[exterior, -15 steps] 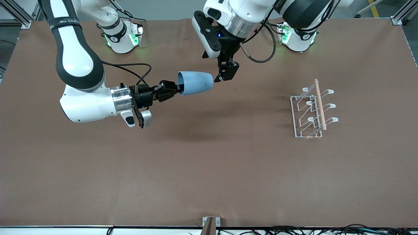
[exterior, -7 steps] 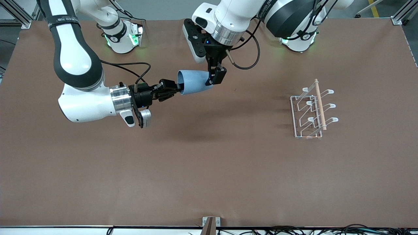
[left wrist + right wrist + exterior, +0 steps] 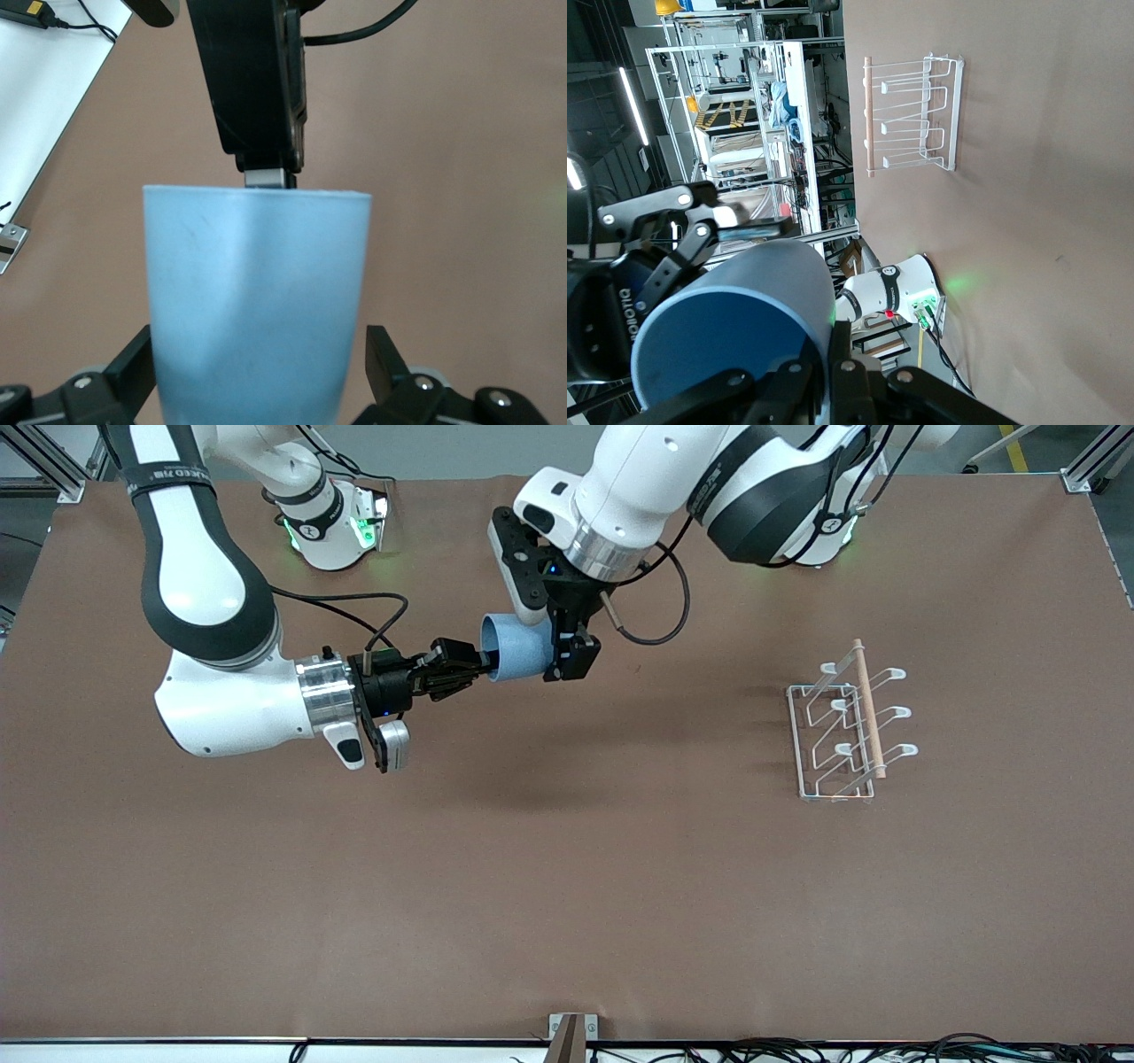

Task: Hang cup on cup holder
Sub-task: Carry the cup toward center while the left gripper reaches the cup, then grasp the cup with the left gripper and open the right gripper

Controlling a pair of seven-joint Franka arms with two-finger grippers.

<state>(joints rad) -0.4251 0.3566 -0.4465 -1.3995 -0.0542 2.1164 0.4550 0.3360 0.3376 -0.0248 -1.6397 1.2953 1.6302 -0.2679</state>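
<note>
The light-blue cup needs its rim free to hang on the cup holder (image 3: pixel 846 722). My left gripper will grab the cup by its base end (image 3: pixel 495 648).
The light-blue cup (image 3: pixel 516 657) lies on its side in the air over the table's middle. My right gripper (image 3: pixel 485 662) is shut on its rim, one finger inside the cup and one outside; the right wrist view shows this pinch on the cup (image 3: pixel 735 328). My left gripper (image 3: pixel 567 657) is open and straddles the cup's narrower base end. In the left wrist view its fingers (image 3: pixel 381 350) stand on either side of the cup (image 3: pixel 257 292) with small gaps. The white wire cup holder (image 3: pixel 846 722) with its wooden dowel stands on the table toward the left arm's end.
The brown table (image 3: pixel 567 886) bears nothing else. The cup holder also shows in the right wrist view (image 3: pixel 917 115). The right gripper's black finger (image 3: pixel 257 88) shows in the left wrist view at the cup's rim. The arm bases stand along the table's edge farthest from the front camera.
My left gripper has moved from just off the cup's base to around the cup's body, fingers still apart. The right gripper and the cup have barely moved.
</note>
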